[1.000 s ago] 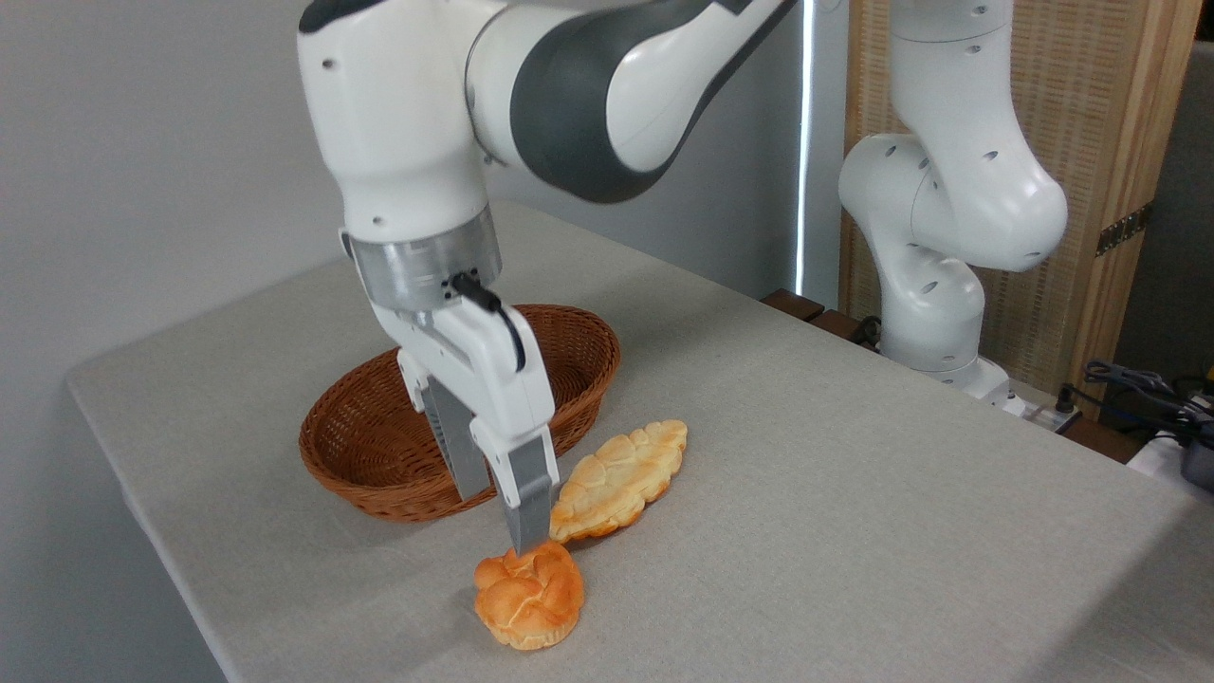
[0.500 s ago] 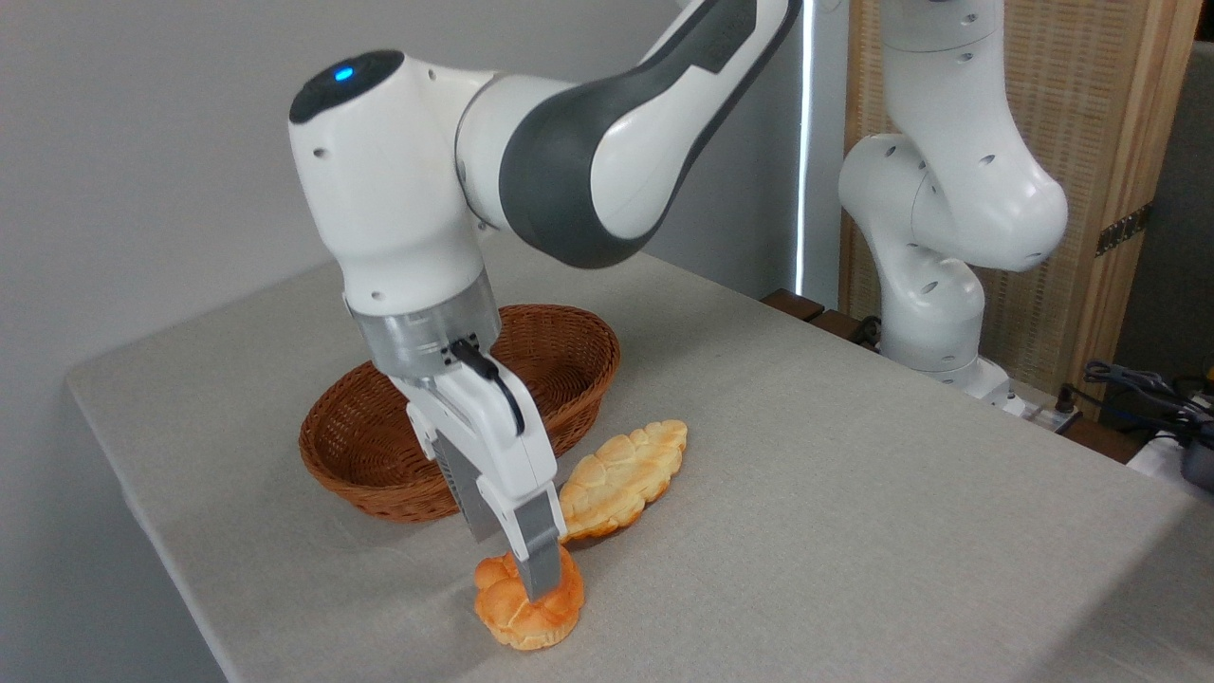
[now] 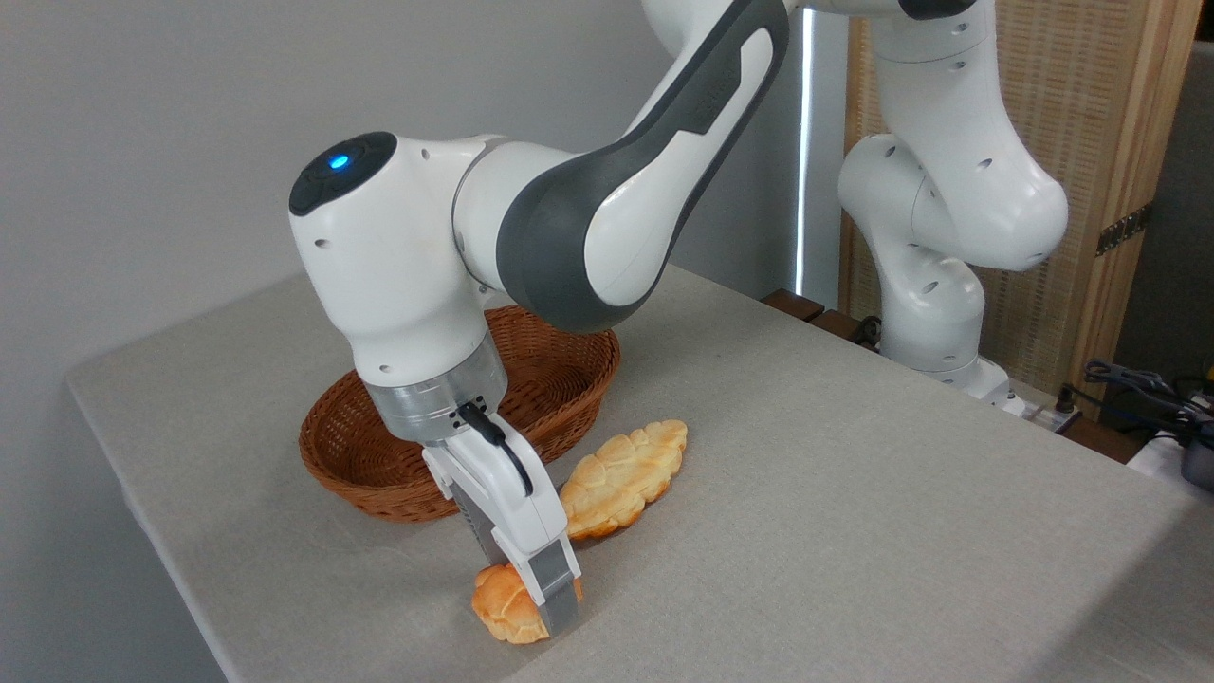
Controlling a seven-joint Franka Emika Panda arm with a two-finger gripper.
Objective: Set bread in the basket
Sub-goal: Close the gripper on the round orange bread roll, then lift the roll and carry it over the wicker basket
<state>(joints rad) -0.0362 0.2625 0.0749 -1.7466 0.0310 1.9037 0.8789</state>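
My gripper needs to grab the bread (image 3: pixel 501 604) by its rounded sides next. Then the bread can go into the wicker basket (image 3: pixel 361 442).
The bread (image 3: pixel 501 604), a small glossy orange-golden knotted bun, lies on the grey table (image 3: pixel 854 531) near its front edge. My gripper (image 3: pixel 528 596) has come down over it and stands open. One finger (image 3: pixel 558 595) covers the bun's near right side, and the other drops behind the bun, mostly hidden. The bun rests on the table. The basket (image 3: pixel 353 465), oval reddish-brown wicker, sits just behind and to the left, partly hidden by my wrist, and nothing shows in the part of it I can see.
A longer, paler leaf-shaped flat loaf (image 3: pixel 621 479) lies right of the basket, close behind the gripper. The arm's white base (image 3: pixel 934 323) stands at the table's far right edge, with cables (image 3: pixel 1148 389) beyond. The table's left edge runs well away from the bun.
The arm has come down steadily. The fingers, just above the bun a second ago, now reach to table level on either side of it. The bun has barely shifted.
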